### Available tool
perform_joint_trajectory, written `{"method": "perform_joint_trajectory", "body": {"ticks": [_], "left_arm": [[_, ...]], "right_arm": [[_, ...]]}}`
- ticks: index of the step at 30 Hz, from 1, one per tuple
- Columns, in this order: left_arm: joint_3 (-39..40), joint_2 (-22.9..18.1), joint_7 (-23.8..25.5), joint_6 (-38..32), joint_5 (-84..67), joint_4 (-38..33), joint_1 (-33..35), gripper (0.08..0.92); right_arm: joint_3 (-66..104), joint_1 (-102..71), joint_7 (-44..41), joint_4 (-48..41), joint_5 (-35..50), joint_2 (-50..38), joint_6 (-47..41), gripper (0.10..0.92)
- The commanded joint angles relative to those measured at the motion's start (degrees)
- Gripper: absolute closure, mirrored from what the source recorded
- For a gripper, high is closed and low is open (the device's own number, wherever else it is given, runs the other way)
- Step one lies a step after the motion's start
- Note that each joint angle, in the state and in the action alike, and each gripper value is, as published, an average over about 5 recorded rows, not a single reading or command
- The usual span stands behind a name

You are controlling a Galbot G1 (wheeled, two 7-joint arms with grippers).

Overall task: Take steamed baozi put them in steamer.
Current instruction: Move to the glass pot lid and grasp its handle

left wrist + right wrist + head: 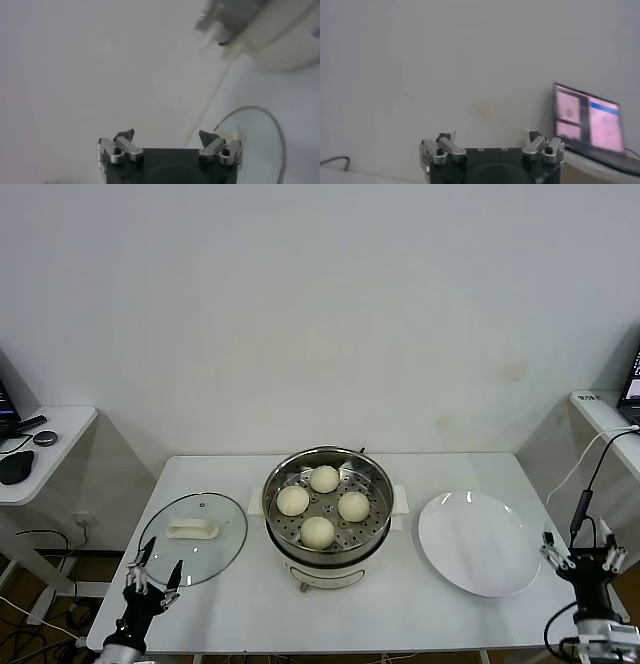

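The wide glass disc (pixel 212 558) lies flat on the tabletop, far broader than my fingertips. Next, my left gripper grabs the lid by its narrow white handle (pixel 191 529).
Several cream-white steamed baozi lie on the perforated tray inside the steamer (pixel 276 487), a shiny steel pot on a white base at the table's middle; one of them is the baozi (pixel 323 478) at the far side. My left gripper (pixel 155 569) hangs open and empty at the table's front left corner, just in front of the glass lid. My right gripper (pixel 581 550) stands open and empty off the table's right front corner. Each wrist view shows its own gripper, left (pixel 167 135) and right (pixel 490 135), with jaws spread wide and nothing between them.
A round glass lid (pixel 195 536) with a white handle lies left of the steamer; it also shows as the lid (pixel 265 145) in the left wrist view. A bare white plate (pixel 478 544) lies to the right. Side desks (pixel 45 446) flank the table; a laptop screen (pixel 587 117) glows at right.
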Motion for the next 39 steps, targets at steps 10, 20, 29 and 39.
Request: {"method": "perform_joint_trajectory", "body": {"ticks": [10, 20, 29, 39], "left_arm": [[6.57, 7.73, -1.36, -3.14, 20.43, 23.52, -22.93, 0.177], [9.06, 7.48, -0.51, -3.01, 19.33, 30.55, -28.73, 0.177], [11.21, 7.16, -0.45, -2.95, 19.86, 35.18, -34.23, 0.177], [12.61, 6.47, 0.05, -2.92, 20.16, 36.6, -36.96, 0.188]], "right_arm": [[0.56, -3.32, 0.99, -1.45, -0.41, 3.12, 1.12, 0.203], [-0.12, -3.31, 0.87, -0.95, -0.74, 3.59, 0.77, 0.203], [0.36, -3.38, 0.6, -1.42, -0.75, 3.71, 0.97, 0.203], [0.34, -3.07, 0.28, -2.39, -1.21, 3.91, 1.35, 0.203]]}}
